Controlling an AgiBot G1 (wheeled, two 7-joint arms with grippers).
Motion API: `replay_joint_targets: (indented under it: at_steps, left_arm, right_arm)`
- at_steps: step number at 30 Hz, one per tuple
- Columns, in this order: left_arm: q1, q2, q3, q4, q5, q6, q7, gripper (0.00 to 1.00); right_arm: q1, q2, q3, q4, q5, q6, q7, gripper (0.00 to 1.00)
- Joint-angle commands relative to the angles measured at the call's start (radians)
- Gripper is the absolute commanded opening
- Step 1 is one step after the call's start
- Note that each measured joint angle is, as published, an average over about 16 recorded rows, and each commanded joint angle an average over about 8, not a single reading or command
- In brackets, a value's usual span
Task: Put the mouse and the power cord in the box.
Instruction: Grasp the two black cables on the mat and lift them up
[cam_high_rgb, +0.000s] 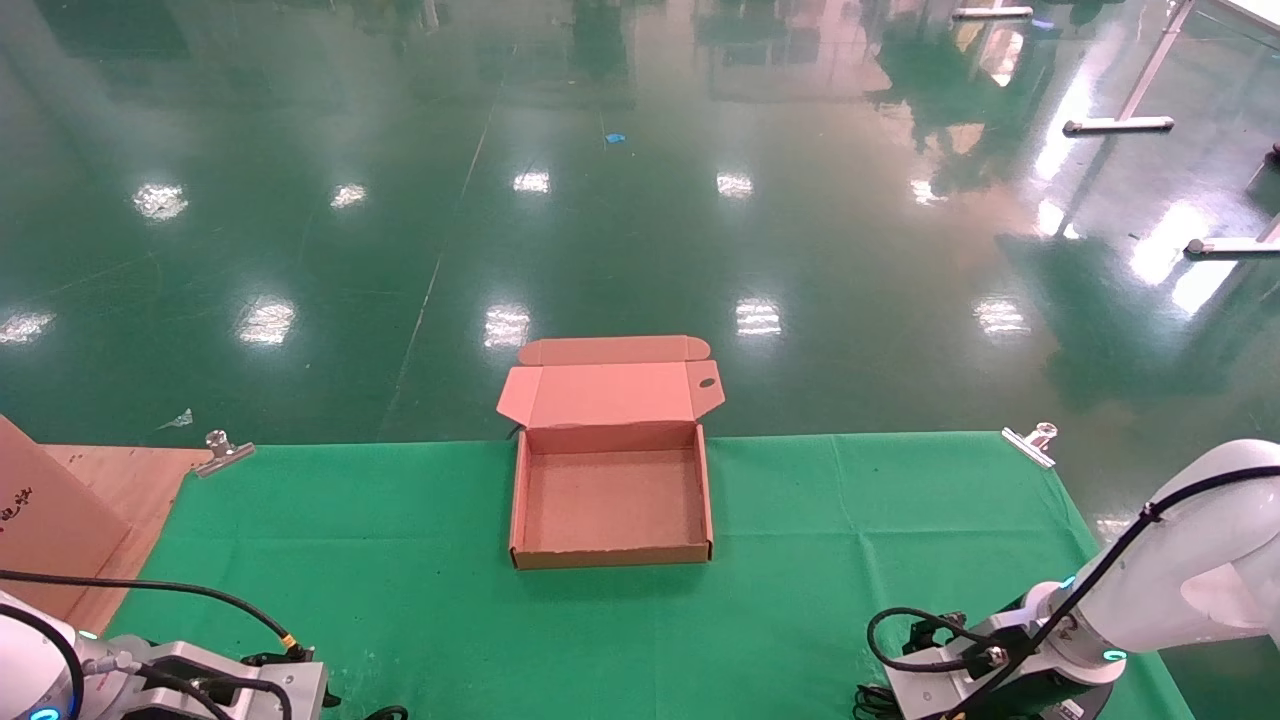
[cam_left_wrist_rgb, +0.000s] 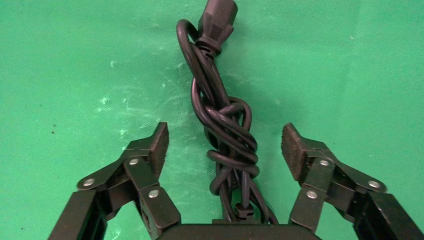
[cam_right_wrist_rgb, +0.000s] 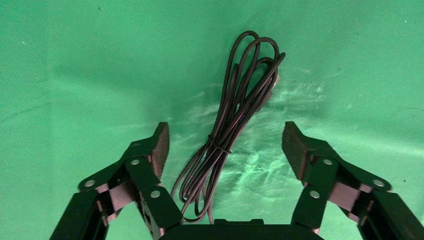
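Observation:
I will pick up the mouse's cable (cam_right_wrist_rgb: 235, 105) next with my right gripper, and I will take it by its tied middle (cam_right_wrist_rgb: 219, 144), because the thin loops spread out loosely toward both ends of the cable.
The box (cam_high_rgb: 610, 548) sits open mid-table, brown cardboard, with its lid (cam_high_rgb: 610, 392) folded back and nothing inside. The power cord (cam_left_wrist_rgb: 227, 127), thick, black and knotted into a bundle with a chunky plug (cam_left_wrist_rgb: 216, 22), lies on the green cloth. My left gripper (cam_left_wrist_rgb: 225, 145) hangs open over it, one finger on each side, not touching. Only the mouse's thin bundled cable (cam_right_wrist_rgb: 235, 105) shows, with the mouse body hidden. My right gripper (cam_right_wrist_rgb: 225, 142) stands open over that cable. Both arms sit low at the table's near edge, left (cam_high_rgb: 200, 690) and right (cam_high_rgb: 1000, 665).
A green cloth (cam_high_rgb: 850, 520) covers the table, held by metal clips at the far corners (cam_high_rgb: 222, 450) (cam_high_rgb: 1032, 442). A wooden board and a cardboard sheet (cam_high_rgb: 50, 510) stand at the far left. Glossy green floor lies beyond the table.

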Motion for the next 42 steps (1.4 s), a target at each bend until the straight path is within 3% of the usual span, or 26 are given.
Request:
replay_joint_targets:
  at_steps: [1,19,29,34,42]
  left_arm:
    - [-0.002,0.000,0.000,0.001,0.000,0.001,0.001,0.00]
    - [0.013,0.005,0.000,0.010,0.000,0.014,0.002,0.00]
    - [-0.037,0.001,0.012,-0.001,0.017,0.062,0.003,0.00]
    - [-0.102,-0.002,0.026,-0.014,0.037,0.117,0.003,0.00]
    - [-0.280,0.021,0.046,-0.059,0.068,0.213,-0.014,0.00]
  right_arm:
    - [0.001,-0.002,0.000,-0.004,-0.001,0.001,-0.002,0.00]
    - [0.008,0.002,0.002,-0.020,0.003,-0.008,-0.017,0.00]
    - [0.030,0.011,0.008,-0.020,0.011,-0.030,-0.022,0.00]
    - [0.097,0.019,0.018,-0.010,0.025,-0.080,-0.022,0.00]
    - [0.284,0.022,0.037,0.021,0.052,-0.186,-0.008,0.00]
